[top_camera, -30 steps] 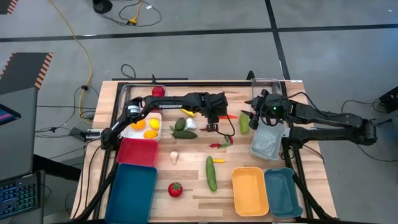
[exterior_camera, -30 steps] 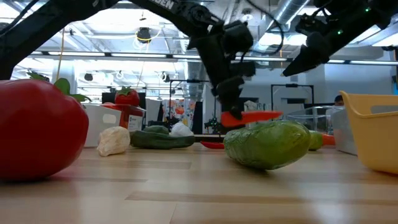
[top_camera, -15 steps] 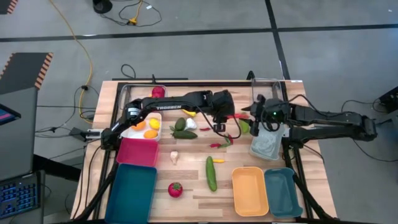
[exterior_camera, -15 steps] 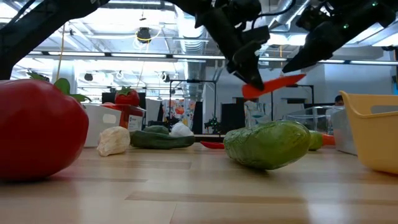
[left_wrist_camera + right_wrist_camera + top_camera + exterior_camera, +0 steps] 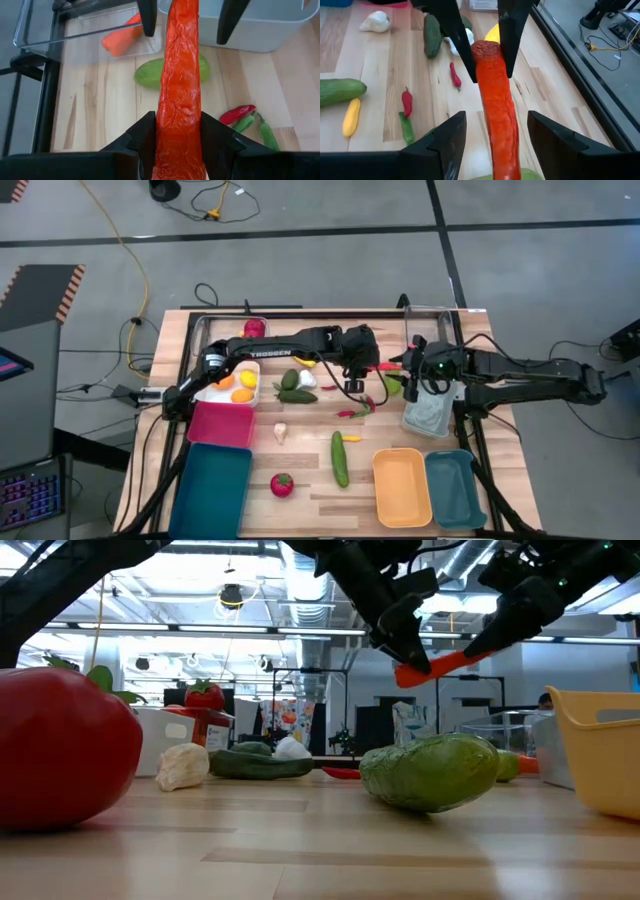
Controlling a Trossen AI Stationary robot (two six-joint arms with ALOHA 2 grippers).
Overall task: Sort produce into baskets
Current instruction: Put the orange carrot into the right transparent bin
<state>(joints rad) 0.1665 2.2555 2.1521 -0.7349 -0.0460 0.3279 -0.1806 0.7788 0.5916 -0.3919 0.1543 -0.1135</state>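
Note:
My right gripper grabs the carrot by its thin end (image 5: 506, 152) next, and then it sorts the carrot into the clear tray.
An orange-red carrot (image 5: 386, 367) is in the air over the table's middle right, between my two grippers. My left gripper (image 5: 176, 120) is shut on its thick end. My right gripper (image 5: 496, 117) is open, and its fingers (image 5: 148, 17) stand on either side of the carrot's thin end without touching it. In the low view the carrot (image 5: 447, 664) slants up from the left gripper (image 5: 402, 632) toward the right gripper (image 5: 503, 628). Below it a green vegetable (image 5: 393, 385) lies on the table. My left gripper pinches the carrot's thick end (image 5: 487, 52) between its two fingers (image 5: 456, 45). The fingers come from the table's left and lie along the carrot, which sticks out past their tips (image 5: 179, 75). The carrot is lifted clear and slants up toward the right gripper.
A clear tray (image 5: 428, 320) with another carrot and a pale basket (image 5: 430, 412) stand at the right. Chillies (image 5: 356, 410), a cucumber (image 5: 340, 458), garlic (image 5: 280, 432) and a tomato (image 5: 282, 484) lie loose. Pink-red (image 5: 222, 423), dark teal (image 5: 212, 490), orange-yellow (image 5: 402, 487) and teal (image 5: 455, 488) baskets line the near side.
My left gripper has risen higher above the table and gone toward the table's right edge with the carrot. The carrot has tipped from level to slanting up, and its thin end now lies between my right gripper's open fingers.

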